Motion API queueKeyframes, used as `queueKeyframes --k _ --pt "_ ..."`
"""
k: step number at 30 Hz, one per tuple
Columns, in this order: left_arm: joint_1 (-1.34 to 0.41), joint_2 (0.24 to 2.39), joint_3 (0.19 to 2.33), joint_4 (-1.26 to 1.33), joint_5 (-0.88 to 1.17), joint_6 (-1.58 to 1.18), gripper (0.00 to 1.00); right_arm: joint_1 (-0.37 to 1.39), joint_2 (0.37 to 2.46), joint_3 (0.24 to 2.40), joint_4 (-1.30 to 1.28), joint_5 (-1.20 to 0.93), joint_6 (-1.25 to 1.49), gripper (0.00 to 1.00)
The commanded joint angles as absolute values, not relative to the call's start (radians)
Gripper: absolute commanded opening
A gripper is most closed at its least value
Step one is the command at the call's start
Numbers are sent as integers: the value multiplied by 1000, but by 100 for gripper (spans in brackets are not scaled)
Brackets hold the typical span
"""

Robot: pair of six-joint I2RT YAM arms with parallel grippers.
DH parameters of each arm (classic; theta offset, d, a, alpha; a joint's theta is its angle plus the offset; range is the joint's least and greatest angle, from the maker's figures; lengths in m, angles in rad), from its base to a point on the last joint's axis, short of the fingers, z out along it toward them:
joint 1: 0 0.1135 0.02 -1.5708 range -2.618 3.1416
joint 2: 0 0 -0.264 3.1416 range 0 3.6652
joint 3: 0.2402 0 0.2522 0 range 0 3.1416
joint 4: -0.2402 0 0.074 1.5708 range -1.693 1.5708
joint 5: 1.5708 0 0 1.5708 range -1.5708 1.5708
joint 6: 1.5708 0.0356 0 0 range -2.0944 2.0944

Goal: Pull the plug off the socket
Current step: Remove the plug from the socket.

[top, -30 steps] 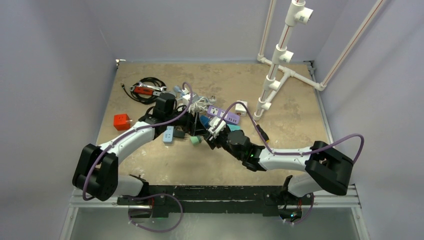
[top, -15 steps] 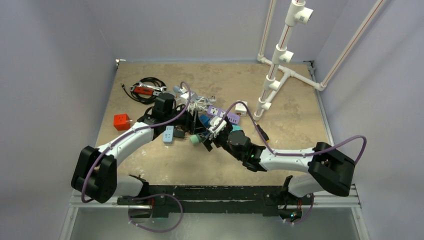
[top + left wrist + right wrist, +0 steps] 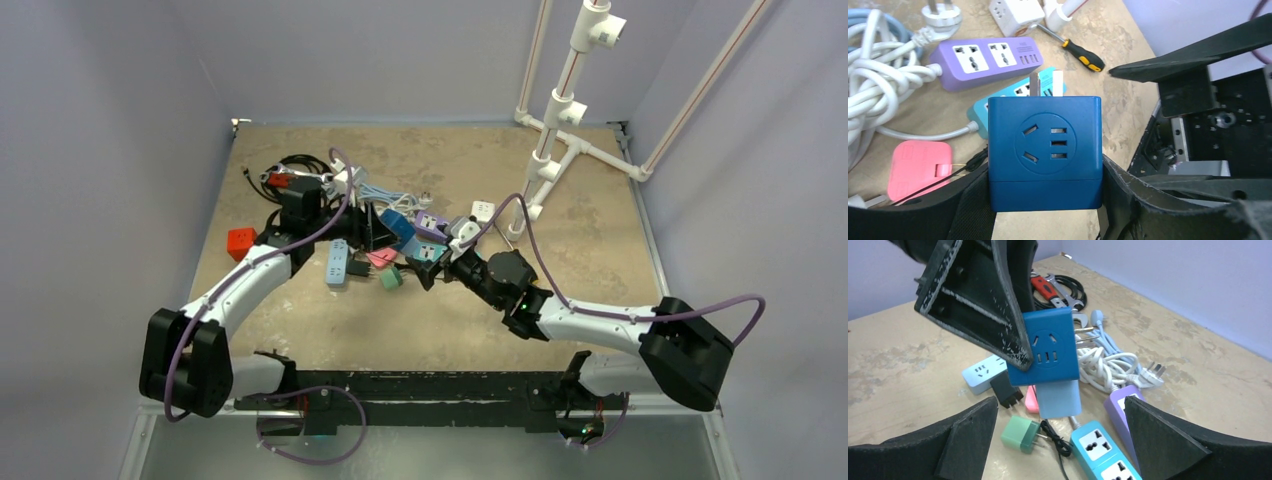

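Observation:
Next, to pull off the light-blue plug block (image 3: 410, 246) (image 3: 1060, 399), my right gripper grips its opposite sides, free of the cube socket.
A dark blue cube socket (image 3: 1044, 150) is gripped between the black fingers (image 3: 965, 202) of my left gripper (image 3: 1045, 200), its metal prongs pointing away. In the top view the left gripper (image 3: 375, 232) holds it (image 3: 398, 227) above the pile of adapters. In the right wrist view the cube (image 3: 1045, 347) has a light-blue plug block (image 3: 1060, 399) right under it; I cannot tell if they are joined. My right gripper (image 3: 1060, 440) is open and empty, a short way in front of the cube. It also shows in the top view (image 3: 428, 270).
On the table lie a green plug (image 3: 1020, 435), a black charger (image 3: 1005, 390), a teal power strip (image 3: 1098, 450), a purple strip (image 3: 985, 60), a pink adapter (image 3: 918, 167), a white cable coil (image 3: 878, 85) and a screwdriver (image 3: 1080, 52). A white pipe frame (image 3: 550, 150) stands at the back right.
My left gripper has moved left and back with the blue cube. My right arm has swung to the right, so the two grippers are now further apart.

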State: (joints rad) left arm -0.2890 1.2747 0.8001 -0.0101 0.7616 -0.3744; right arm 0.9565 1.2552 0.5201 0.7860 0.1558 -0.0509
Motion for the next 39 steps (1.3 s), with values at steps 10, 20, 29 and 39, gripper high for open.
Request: queueKeyframes --k 10,20,29,39 --pt "-289 1166 780 184 1004 -476 0 957 1229 421 989 89 -63 98" --pt "-378 1159 771 190 1025 -463 0 991 1245 409 1047 149 -114 92" --pt "-387 1151 770 189 1005 -460 0 1038 1325 463 1009 246 -154 89" --pt "-388 1157 773 176 996 -453 0 1069 1345 484 1007 327 -171 65"
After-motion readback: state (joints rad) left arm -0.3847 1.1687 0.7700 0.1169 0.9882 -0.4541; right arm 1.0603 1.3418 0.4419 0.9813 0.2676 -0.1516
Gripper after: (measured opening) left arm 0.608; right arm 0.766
